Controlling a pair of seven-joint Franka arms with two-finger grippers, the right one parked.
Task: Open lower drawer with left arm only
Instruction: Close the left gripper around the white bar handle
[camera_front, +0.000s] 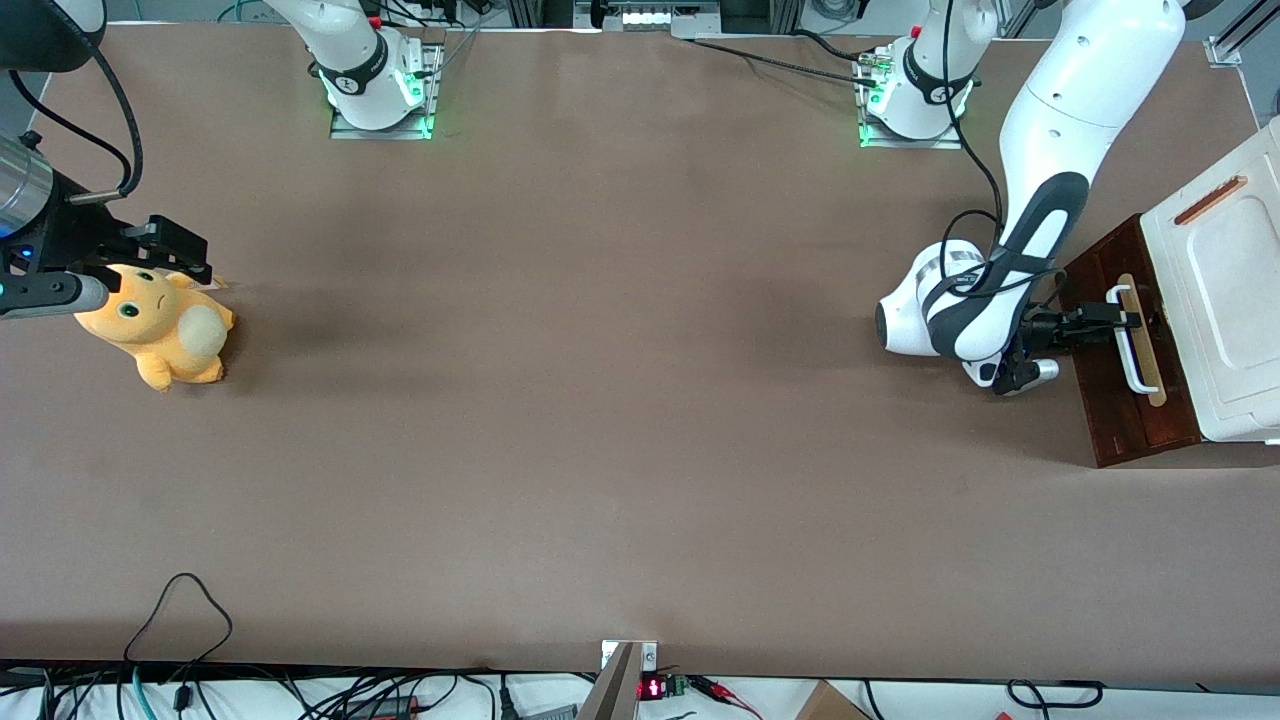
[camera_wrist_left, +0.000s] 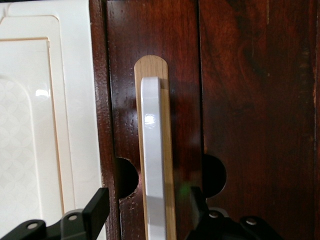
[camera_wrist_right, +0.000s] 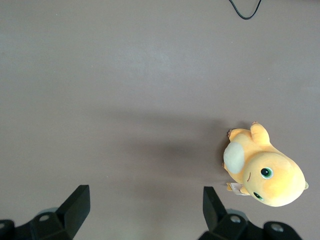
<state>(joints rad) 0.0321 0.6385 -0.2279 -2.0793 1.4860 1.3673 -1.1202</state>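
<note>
Next, my left gripper should grab the white handle by its long straight bar (camera_front: 1129, 349) to open the upper drawer (camera_front: 1120, 420).
The upper drawer (camera_front: 1120, 420) has a dark red-brown front with a white bar handle (camera_front: 1135, 350) on a pale wood strip. It stands at the working arm's end of the table, under the white cabinet top (camera_front: 1225, 310). The left arm (camera_front: 1050, 130) reaches down to it. Its black gripper (camera_front: 1118, 322) is at the end of the handle farther from the front camera. In the left wrist view the gripper (camera_wrist_left: 149, 200) is open, with one finger (camera_wrist_left: 97, 202) on each side of the white handle (camera_wrist_left: 152, 150), not touching it. The drawer front (camera_wrist_left: 120, 100) sits close against the cabinet.
A yellow plush toy (camera_front: 160, 330) lies at the parked arm's end of the table and also shows in the right wrist view (camera_wrist_right: 265, 170). The white cabinet top carries a small orange-brown strip (camera_front: 1210, 200). Cables run along the table's front edge (camera_front: 180, 620).
</note>
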